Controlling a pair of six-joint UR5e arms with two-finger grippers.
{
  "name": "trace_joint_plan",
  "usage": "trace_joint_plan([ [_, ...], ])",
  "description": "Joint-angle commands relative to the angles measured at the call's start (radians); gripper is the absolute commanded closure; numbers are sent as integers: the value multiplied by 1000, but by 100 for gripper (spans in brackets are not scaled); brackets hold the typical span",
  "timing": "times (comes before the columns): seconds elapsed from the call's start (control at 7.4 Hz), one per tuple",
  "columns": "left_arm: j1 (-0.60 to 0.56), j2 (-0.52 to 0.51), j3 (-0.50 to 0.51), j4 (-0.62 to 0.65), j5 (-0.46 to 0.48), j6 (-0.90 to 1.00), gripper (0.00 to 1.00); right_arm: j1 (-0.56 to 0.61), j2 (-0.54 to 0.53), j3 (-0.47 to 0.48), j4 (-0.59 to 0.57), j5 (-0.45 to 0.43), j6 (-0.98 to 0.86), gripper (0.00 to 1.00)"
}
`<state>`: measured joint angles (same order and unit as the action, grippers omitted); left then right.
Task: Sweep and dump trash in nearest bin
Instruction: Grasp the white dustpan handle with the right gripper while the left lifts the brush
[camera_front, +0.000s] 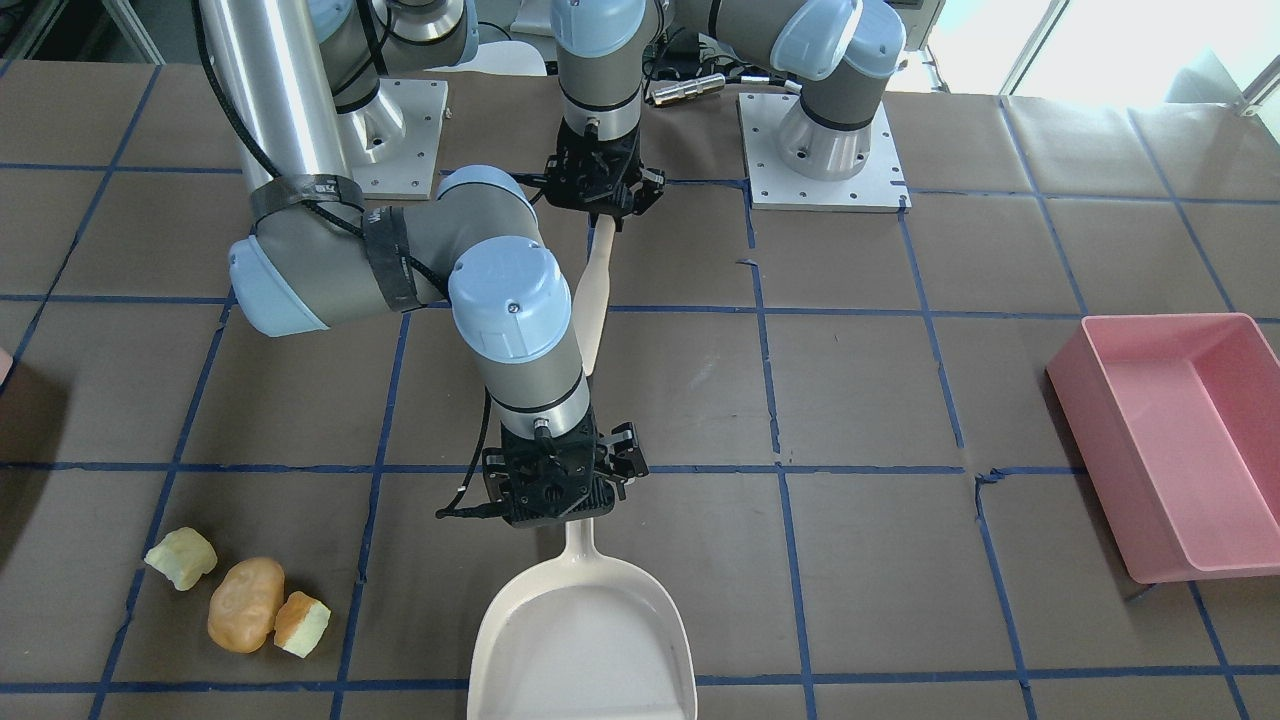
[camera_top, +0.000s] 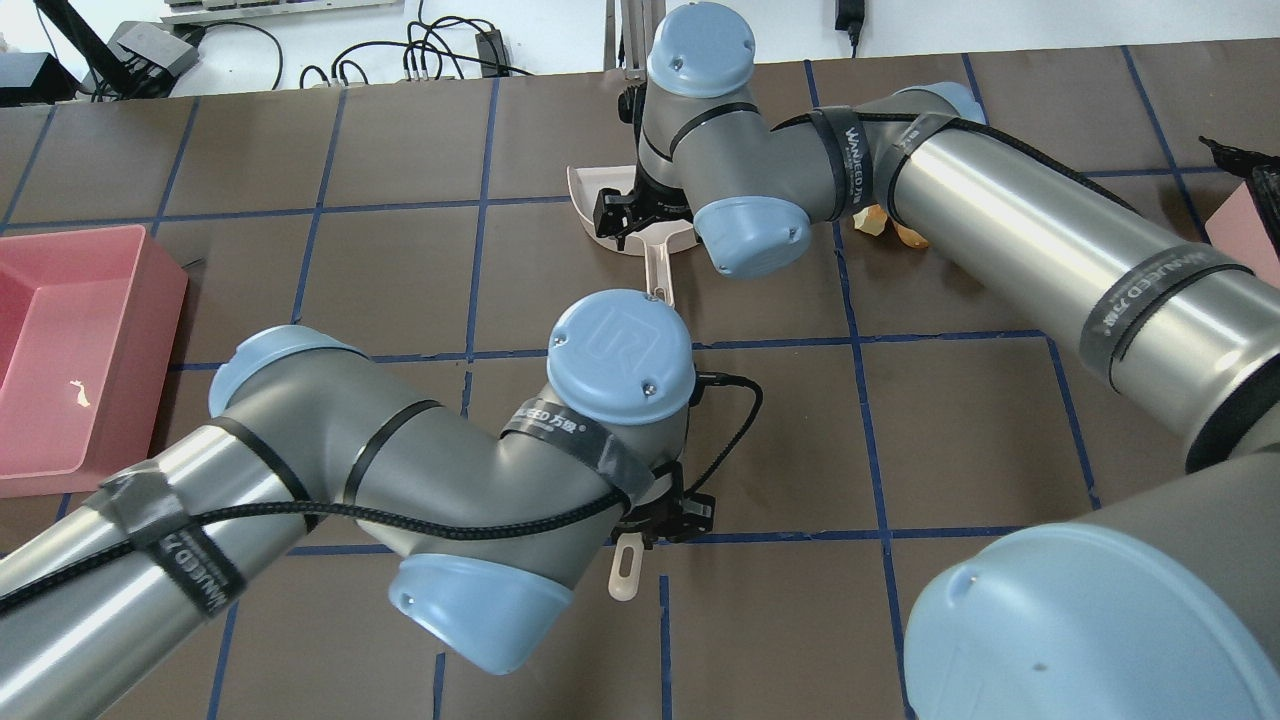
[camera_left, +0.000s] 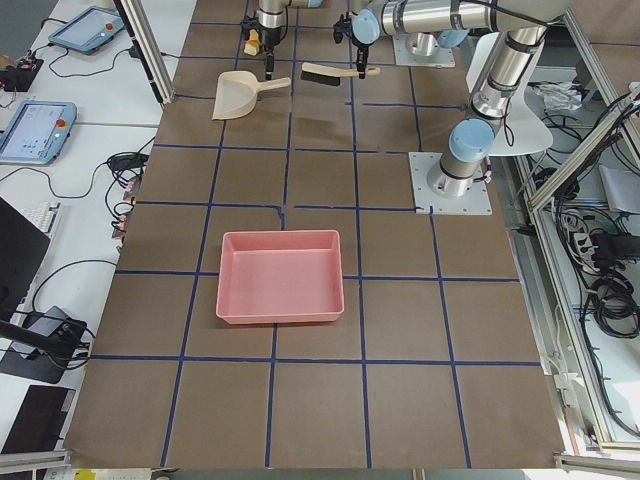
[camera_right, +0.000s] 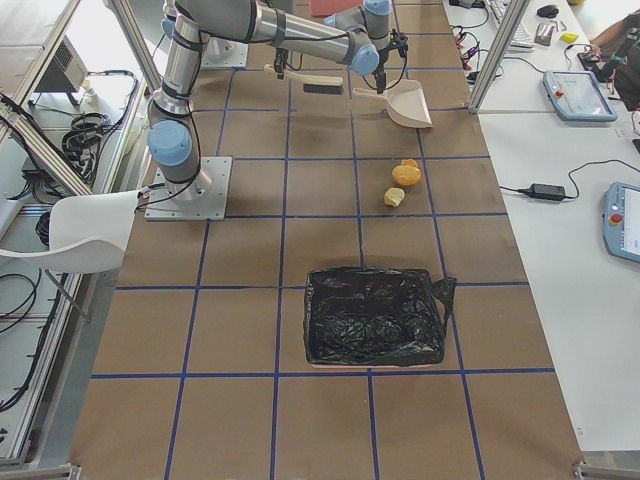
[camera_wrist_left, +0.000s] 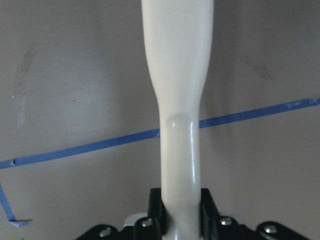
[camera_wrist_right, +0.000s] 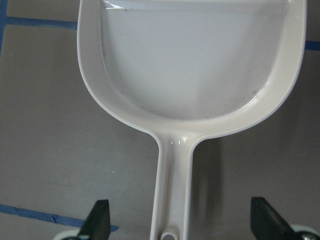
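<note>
The cream dustpan needs to collect the trash with its pan (camera_front: 581, 642) free, so my right gripper will grab it by its handle (camera_front: 579, 538) next.
The trash lies together on the table: an orange-tan lump (camera_front: 245, 605) between two pale yellow chunks (camera_front: 180, 558) (camera_front: 302, 624). In the exterior right view it is a cluster (camera_right: 405, 175). A cream dustpan (camera_front: 585, 640) rests flat to one side of it. My right gripper (camera_wrist_right: 182, 222) is open and straddles the dustpan's handle (camera_wrist_right: 172, 190), with both fingers well clear of it. My left gripper (camera_wrist_left: 180, 200) is shut on the cream handle of the brush (camera_front: 592, 290). The dark bristles (camera_left: 322, 72) show only in the side views.
A pink bin (camera_front: 1180, 440) stands on the robot's left side of the table. A bin lined with a black bag (camera_right: 375, 315) stands on its right side, nearer the trash. Blue tape lines grid the brown table (camera_front: 860, 400).
</note>
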<state>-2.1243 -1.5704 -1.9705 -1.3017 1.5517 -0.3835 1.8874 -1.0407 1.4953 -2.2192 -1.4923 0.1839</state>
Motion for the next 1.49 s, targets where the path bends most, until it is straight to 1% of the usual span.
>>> trace_joint_plan([
  [0.0,85,97,2,-128,1,11,98,7,13,6,-14,-5,-3,0],
  [0.27,148,145,44,-172,4,11,99,9,37,25,-16,4,5,0],
  [0.54,228,135,140,-249,-2,55,100,10,34,28,-11,4,15,17],
  [0.68,254,127,186,-295,-5,73,100,10,33,28,-8,3,15,40],
  [0.81,280,116,229,-306,-16,78,100,9,31,26,-2,1,15,68],
  [0.95,311,90,289,-382,-19,106,100,9,30,28,1,1,17,82],
  [1.08,316,46,365,-431,-19,153,100,10,30,28,19,3,17,93],
  [1.22,317,0,445,-436,-22,156,100,9,28,25,32,3,17,95],
  [1.35,320,-55,531,-433,-22,205,100,1,27,19,36,3,15,95],
])
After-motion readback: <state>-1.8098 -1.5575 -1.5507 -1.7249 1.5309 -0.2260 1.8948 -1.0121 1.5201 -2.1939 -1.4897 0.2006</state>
